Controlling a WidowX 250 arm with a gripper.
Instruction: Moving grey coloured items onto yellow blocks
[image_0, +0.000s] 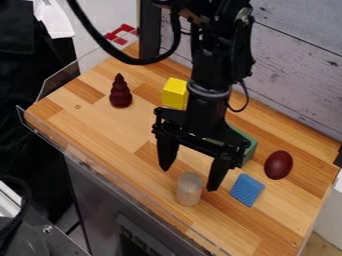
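The robot's gripper should grab the greyish cylinder next by its round side. Then it can set the cylinder on the yellow block (175, 93).
The black gripper (188, 179) hangs over the middle of the wooden work surface, its two fingers spread wide with nothing held. A greyish, solid cylinder (190, 189) stands upright just below and between the fingertips. Behind the arm, toward the wall, sits a yellow block (175, 93), its right edge close to the arm and partly covered by it.
A dark red stacked cone (121, 92) stands at the left, a dark red egg shape (278, 165) at the right. Near the cylinder lies a blue block (247, 190). A green block (248, 145) is partly behind the gripper. Clear low walls edge the wooden surface (83, 122).
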